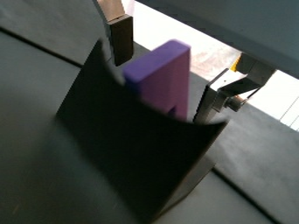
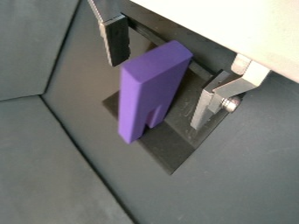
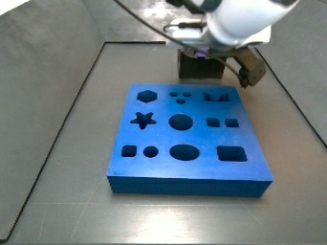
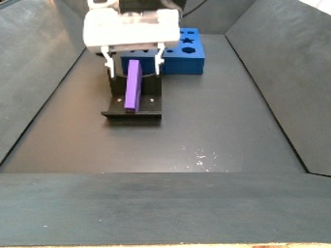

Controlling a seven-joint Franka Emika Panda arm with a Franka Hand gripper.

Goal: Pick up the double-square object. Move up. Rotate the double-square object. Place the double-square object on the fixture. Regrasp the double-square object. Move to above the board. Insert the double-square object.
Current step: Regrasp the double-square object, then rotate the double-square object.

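Next, my gripper picks up the double-square object by its solid end (image 1: 166, 63), so the object's notched end stays free for inserting.
The purple double-square object (image 2: 149, 92) leans on the dark fixture (image 2: 177, 147), its notched end down on the base plate. My gripper (image 2: 162, 70) straddles it and is open: one finger (image 2: 114, 39) and its opposite both stand clear of the piece, with a gap on each side. A wrist view shows the double-square object (image 1: 162, 79) rising behind the fixture's dark wall (image 1: 128, 149), inside the gripper (image 1: 163, 70). In a side view the gripper (image 4: 131, 60) hangs over the purple piece (image 4: 135, 85) on the fixture (image 4: 134, 108). The blue board (image 3: 185, 134) lies nearer the camera than the fixture (image 3: 198, 67).
The board (image 4: 192, 53) sits just behind and to the right of the fixture in a side view. Sloping dark walls (image 4: 39, 87) close in the floor on both sides. The arm's white body (image 3: 243, 19) looms over the fixture.
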